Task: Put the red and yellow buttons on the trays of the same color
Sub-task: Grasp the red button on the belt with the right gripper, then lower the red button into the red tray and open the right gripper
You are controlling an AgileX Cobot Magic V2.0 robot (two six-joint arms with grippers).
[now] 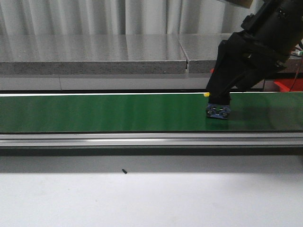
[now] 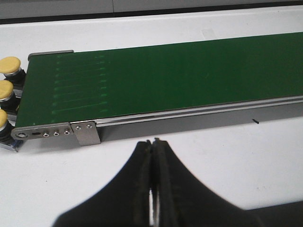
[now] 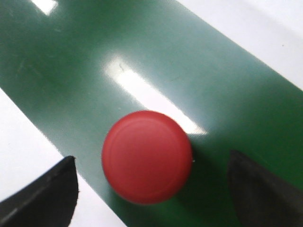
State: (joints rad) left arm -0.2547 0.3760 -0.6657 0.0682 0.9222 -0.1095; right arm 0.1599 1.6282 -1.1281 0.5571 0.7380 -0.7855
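Observation:
My right gripper closes on the red cap (image 3: 147, 157) next, since the fingers stand beside the cap, above the green belt.
A red button (image 3: 147, 156) stands on the green belt (image 3: 156, 56) near its edge, and its dark base (image 1: 218, 111) shows in the front view. My right gripper (image 3: 151, 160) is open and straddles it, one finger (image 3: 47, 194) on each side with gaps to the cap. Three yellow buttons (image 2: 9, 65) sit in a row off the belt's left end. In the left wrist view my left gripper (image 2: 154, 143) is shut and empty over the white table, short of the belt's rail. No tray can be made out for certain.
The green conveyor (image 1: 104, 112) runs across the table with an aluminium rail (image 1: 142, 139) along its near side. A red patch (image 1: 287, 85) shows behind the right arm at the far right. A small yellow spot (image 1: 206, 94) shows on my right gripper's finger.

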